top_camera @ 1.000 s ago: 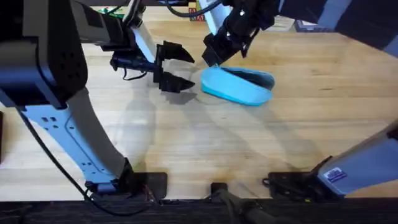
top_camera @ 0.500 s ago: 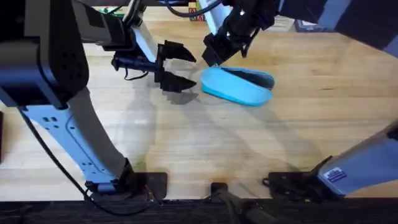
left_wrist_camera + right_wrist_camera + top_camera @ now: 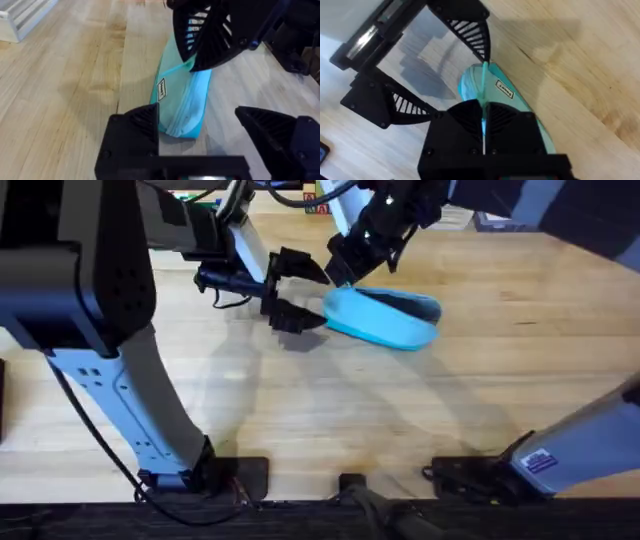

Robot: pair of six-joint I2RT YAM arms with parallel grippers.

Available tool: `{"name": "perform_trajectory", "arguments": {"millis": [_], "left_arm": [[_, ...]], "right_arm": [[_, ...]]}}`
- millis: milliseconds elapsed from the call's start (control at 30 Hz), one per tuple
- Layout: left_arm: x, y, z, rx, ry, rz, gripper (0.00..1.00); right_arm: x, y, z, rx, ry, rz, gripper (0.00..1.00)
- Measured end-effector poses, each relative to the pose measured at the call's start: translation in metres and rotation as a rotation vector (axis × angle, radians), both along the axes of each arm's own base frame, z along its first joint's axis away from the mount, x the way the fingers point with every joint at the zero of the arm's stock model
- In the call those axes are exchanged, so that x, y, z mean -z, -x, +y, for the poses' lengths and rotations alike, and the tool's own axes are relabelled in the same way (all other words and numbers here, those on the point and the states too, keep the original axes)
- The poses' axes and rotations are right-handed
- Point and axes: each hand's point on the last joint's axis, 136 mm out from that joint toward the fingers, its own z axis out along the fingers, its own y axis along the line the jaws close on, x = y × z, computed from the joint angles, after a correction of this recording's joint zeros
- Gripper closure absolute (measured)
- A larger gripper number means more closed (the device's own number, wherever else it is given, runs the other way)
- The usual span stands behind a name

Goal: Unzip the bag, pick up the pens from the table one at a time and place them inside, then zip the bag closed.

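The left gripper grabs the bag by the end (image 3: 182, 125) beside the label next, to keep the bag steady while its zipper tab (image 3: 189, 63) is pulled.
The light blue bag (image 3: 390, 325) lies on the wooden table (image 3: 400, 420) toward the far middle, its dark opening showing along the top. My right gripper (image 3: 342, 275) is at the bag's left end. In the right wrist view it (image 3: 484, 117) is shut on a thin teal tab standing up from the bag (image 3: 512, 100). Just left of that same end, my left gripper (image 3: 315, 295) is open, its fingers spread either side of the bag's tip (image 3: 180, 95). The left wrist view shows the right gripper (image 3: 192, 60) pinching the tab. The pens are out of view.
Both arm bases (image 3: 230, 475) sit at the table's near edge. A white slatted object (image 3: 20, 20) lies off to the side. Small coloured items (image 3: 320, 205) stand at the far edge. Bare wood spreads in front of and right of the bag.
My left gripper has moved right, closing in on the bag's left end, still open. The right gripper and the bag have held their place.
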Motion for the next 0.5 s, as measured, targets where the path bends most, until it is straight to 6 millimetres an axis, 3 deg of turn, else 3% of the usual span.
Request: {"name": "perform_trajectory", "arguments": {"millis": [133,500], "left_arm": [[0.0000,0.0021,-0.0042,0.013,0.000,-0.002,0.062],[0.0000,0.0058,-0.0106,0.032,0.000,-0.002,0.084]], "right_arm": [[0.0000,0.0000,0.0000,0.000,0.000,0.000,0.970],[0.0000,0.0000,0.0000,0.000,0.000,0.000,0.970]]}}
